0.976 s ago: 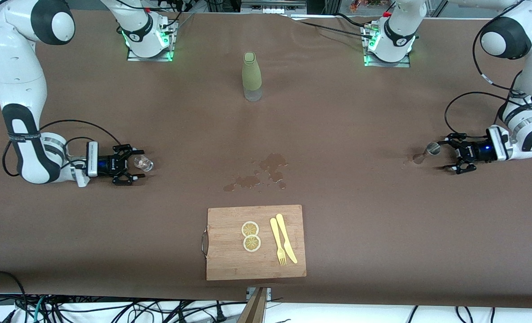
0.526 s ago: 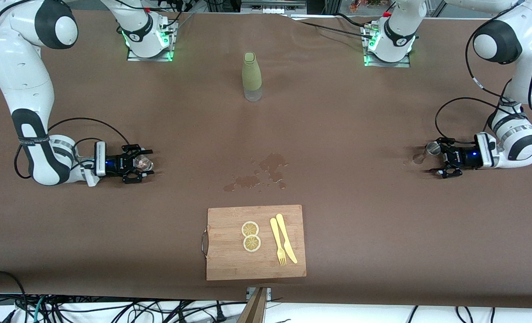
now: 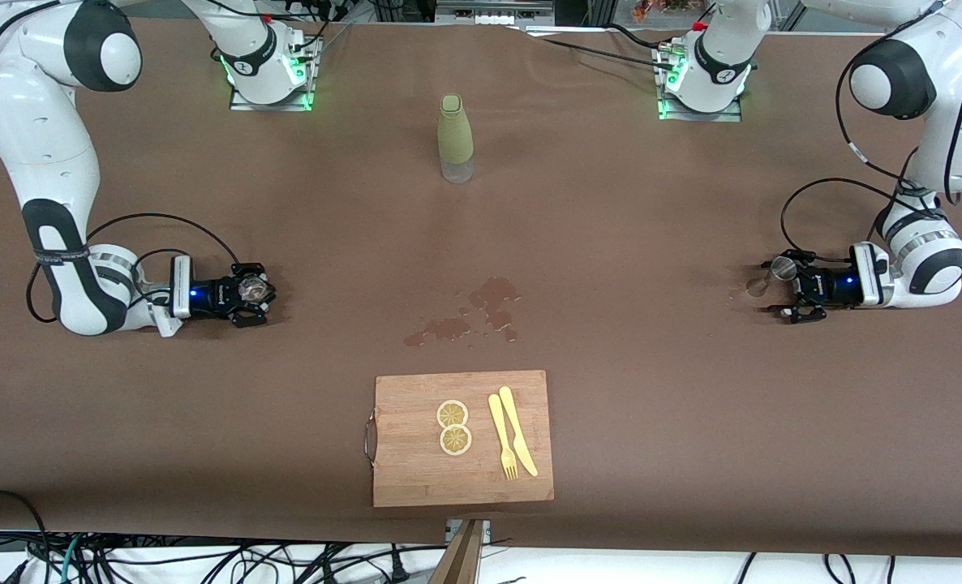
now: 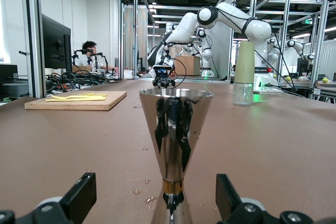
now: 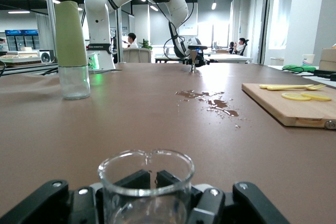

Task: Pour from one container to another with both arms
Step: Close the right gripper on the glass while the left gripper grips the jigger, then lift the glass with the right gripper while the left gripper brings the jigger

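Observation:
Next, my left gripper picks up the jigger by its narrow middle (image 4: pixel 172 186), which leaves the steel jigger's wide open cup (image 4: pixel 176 109) free for the pouring.
A clear glass cup (image 3: pixel 251 287) stands on the brown table at the right arm's end. My right gripper (image 3: pixel 254 294) lies low around it, shut on the cup (image 5: pixel 146 182), fingers pressed to both its sides. At the left arm's end stands a steel jigger (image 3: pixel 777 273). My left gripper (image 3: pixel 791 285) reaches around it at table height. In the left wrist view the jigger (image 4: pixel 176 129) stands upright between the wide-apart fingers (image 4: pixel 79 200), which do not touch it; that gripper (image 4: pixel 156 203) is open.
A green-sleeved bottle (image 3: pixel 455 138) stands mid-table near the bases. A wet spill (image 3: pixel 481 312) stains the cloth in the middle. Nearer the front camera lies a wooden cutting board (image 3: pixel 416 478) with two lemon slices (image 3: pixel 453 427), a yellow fork and a knife (image 3: pixel 517 442).
Both grippers slid along the table toward its middle. The right gripper's fingers closed in on the glass cup. The left gripper came around the jigger, its fingers still apart.

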You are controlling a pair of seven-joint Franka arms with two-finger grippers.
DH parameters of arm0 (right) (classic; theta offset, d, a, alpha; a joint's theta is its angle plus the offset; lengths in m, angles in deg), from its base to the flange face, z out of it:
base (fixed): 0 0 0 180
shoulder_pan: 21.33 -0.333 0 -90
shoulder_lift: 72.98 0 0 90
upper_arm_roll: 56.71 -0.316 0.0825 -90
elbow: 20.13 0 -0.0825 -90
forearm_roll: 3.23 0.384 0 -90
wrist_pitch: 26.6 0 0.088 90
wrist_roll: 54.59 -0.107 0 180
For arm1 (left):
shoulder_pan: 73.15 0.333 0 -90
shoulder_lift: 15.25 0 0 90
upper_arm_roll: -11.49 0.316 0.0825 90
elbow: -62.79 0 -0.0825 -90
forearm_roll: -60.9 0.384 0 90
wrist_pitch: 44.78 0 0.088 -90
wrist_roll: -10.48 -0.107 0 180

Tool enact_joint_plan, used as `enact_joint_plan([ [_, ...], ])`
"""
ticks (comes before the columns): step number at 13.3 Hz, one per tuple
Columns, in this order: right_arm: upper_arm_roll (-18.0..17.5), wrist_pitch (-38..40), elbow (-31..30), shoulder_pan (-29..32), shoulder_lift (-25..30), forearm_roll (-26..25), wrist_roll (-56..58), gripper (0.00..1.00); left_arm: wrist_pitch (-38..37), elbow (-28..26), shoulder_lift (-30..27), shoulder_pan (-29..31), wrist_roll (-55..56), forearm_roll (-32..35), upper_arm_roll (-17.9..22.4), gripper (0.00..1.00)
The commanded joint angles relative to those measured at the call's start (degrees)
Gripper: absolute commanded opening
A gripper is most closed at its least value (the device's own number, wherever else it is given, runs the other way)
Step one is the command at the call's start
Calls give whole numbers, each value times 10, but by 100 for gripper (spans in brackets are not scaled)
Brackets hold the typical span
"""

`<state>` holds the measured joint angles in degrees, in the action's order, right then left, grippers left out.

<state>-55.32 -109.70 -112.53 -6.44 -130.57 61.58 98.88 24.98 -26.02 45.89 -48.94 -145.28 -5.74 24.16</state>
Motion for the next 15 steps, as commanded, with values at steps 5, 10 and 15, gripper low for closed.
enact_joint_plan([
  [5, -27, 37, 22, 5, -1, 15, -86, 0, -30, -1, -1, -6, -53, 31, 9, 94],
  [10, -85, 37, 99, -16, 1, 9, -190, 0, -31, 0, 1, -3, -59, 30, 10, 30],
  [15, -111, 37, 110, -27, 24, 9, -238, 0, -23, 6, 7, -6, -52, 21, 10, 0],
])
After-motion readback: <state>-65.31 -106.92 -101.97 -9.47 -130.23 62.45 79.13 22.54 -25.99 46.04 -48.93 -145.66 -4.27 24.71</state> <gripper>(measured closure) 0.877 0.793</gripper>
